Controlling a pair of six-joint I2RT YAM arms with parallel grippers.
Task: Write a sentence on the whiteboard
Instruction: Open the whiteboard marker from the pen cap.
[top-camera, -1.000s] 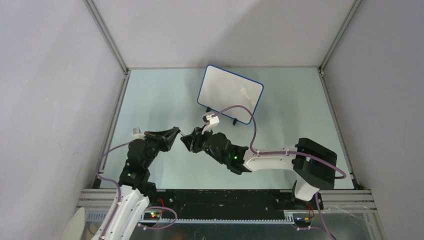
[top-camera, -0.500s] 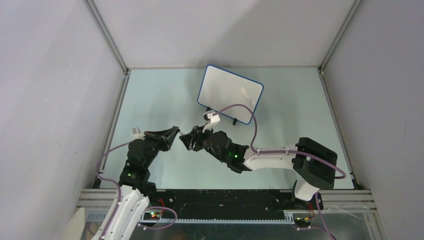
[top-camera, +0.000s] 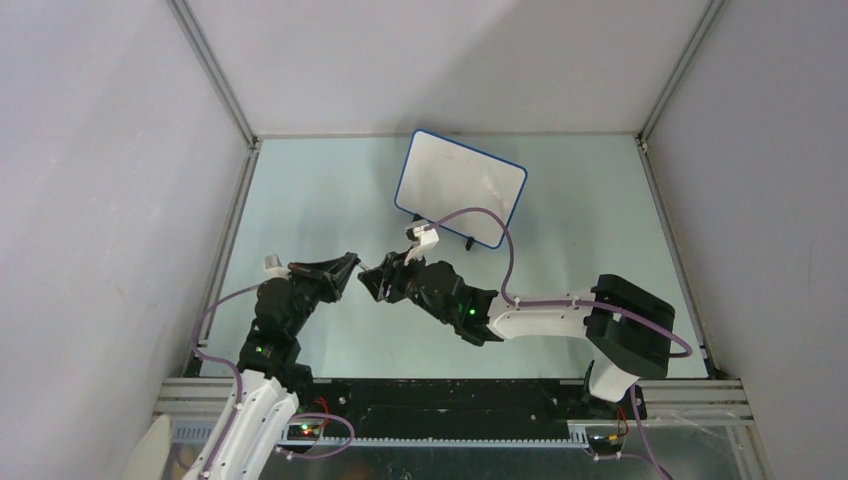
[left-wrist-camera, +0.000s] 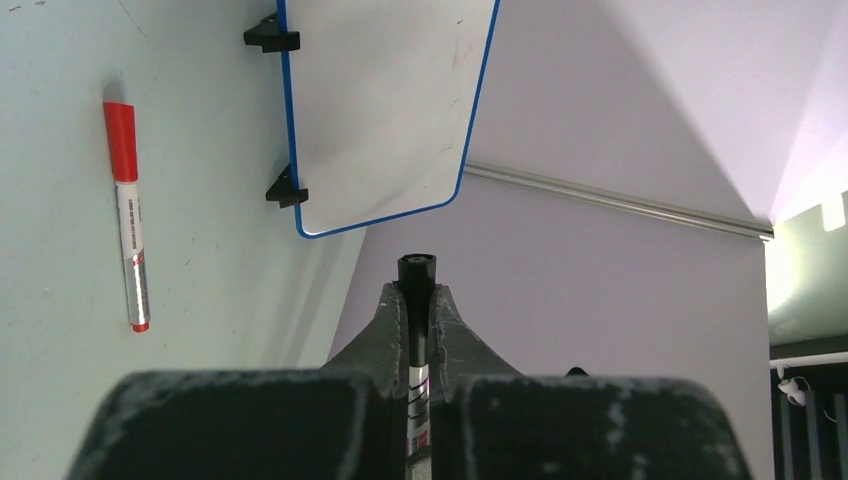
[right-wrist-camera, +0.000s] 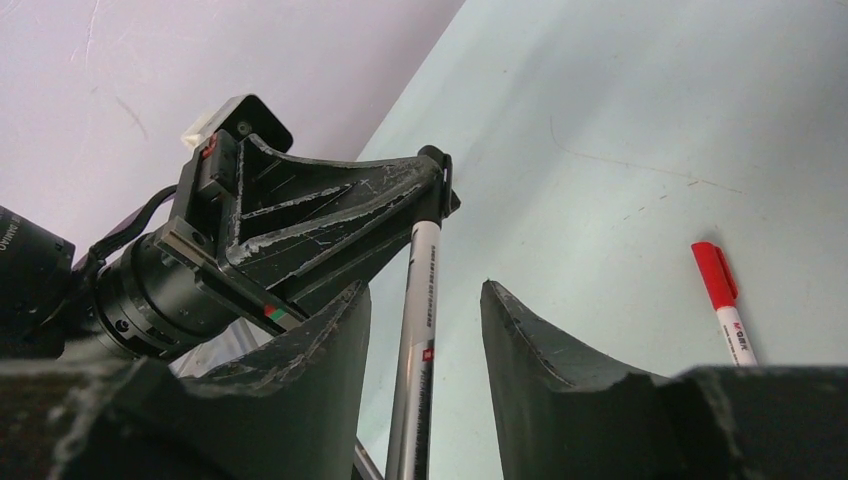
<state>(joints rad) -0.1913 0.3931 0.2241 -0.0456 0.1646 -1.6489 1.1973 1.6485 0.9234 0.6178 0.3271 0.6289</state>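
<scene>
The marker's silver body runs between my right gripper's open fingers, its black cap held in my left gripper. My right gripper should close now, as it would hold the marker's body.
The whiteboard (top-camera: 460, 188), white with a blue rim and black feet, stands tilted at the back of the table; its face (left-wrist-camera: 385, 100) is blank, and no sentence shows. My left gripper (top-camera: 350, 263) is shut on a black marker (left-wrist-camera: 417, 272), whose black end pokes out past the fingertips. My right gripper (top-camera: 368, 280) faces it, tip to tip. In the right wrist view its jaws (right-wrist-camera: 425, 290) stand open on either side of the marker's silver barrel (right-wrist-camera: 420, 310), not pressing on it.
A red-capped marker (left-wrist-camera: 128, 215) lies flat on the pale green table (top-camera: 300, 190), near the board's feet; the right wrist view shows the same red-capped marker (right-wrist-camera: 722, 290). Grey walls and metal rails close in the table on three sides.
My right gripper has opened its jaws wider. The left arm, the marker in it and the whiteboard have not moved.
</scene>
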